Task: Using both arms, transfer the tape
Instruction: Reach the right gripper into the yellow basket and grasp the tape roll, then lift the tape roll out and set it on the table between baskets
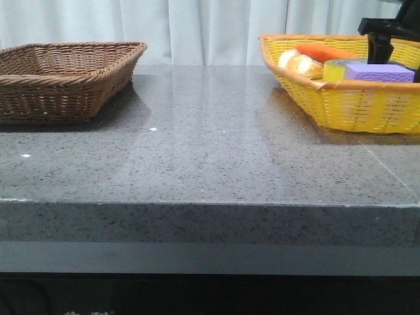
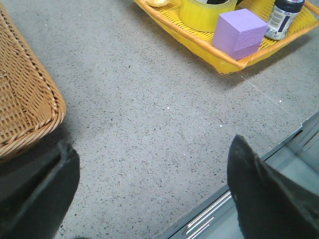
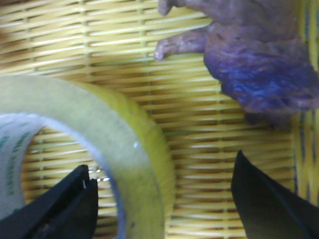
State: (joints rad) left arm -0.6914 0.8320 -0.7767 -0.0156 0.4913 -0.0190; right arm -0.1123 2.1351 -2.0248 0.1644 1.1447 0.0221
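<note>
I should close my right gripper now, because my fingers are on both sides of the yellow tape's side and would hold the tape.
The yellow translucent tape (image 1: 338, 69) lies flat in the yellow basket (image 1: 367, 108) at the right. It also shows in the left wrist view, where the tape (image 2: 204, 12) sits beside the purple block. My right arm (image 1: 387, 29) reaches down into that basket. The right gripper (image 3: 162, 164) is open and straddles the wall of the tape (image 3: 134, 164): one finger (image 3: 75, 204) is inside the hollow core, the other finger (image 3: 264, 199) is outside. My left gripper (image 2: 152, 144) is open over bare table near the front edge, holding nothing; it does not show in the front view.
A brown wicker basket (image 1: 65, 79) stands at the left, with its corner (image 2: 25, 99) close to my left gripper. The yellow basket also holds a bread roll (image 1: 300, 63), a carrot (image 1: 325, 51), a purple block (image 2: 239, 32), a small bottle (image 2: 284, 17) and a purple-brown lumpy thing (image 3: 259, 64).
</note>
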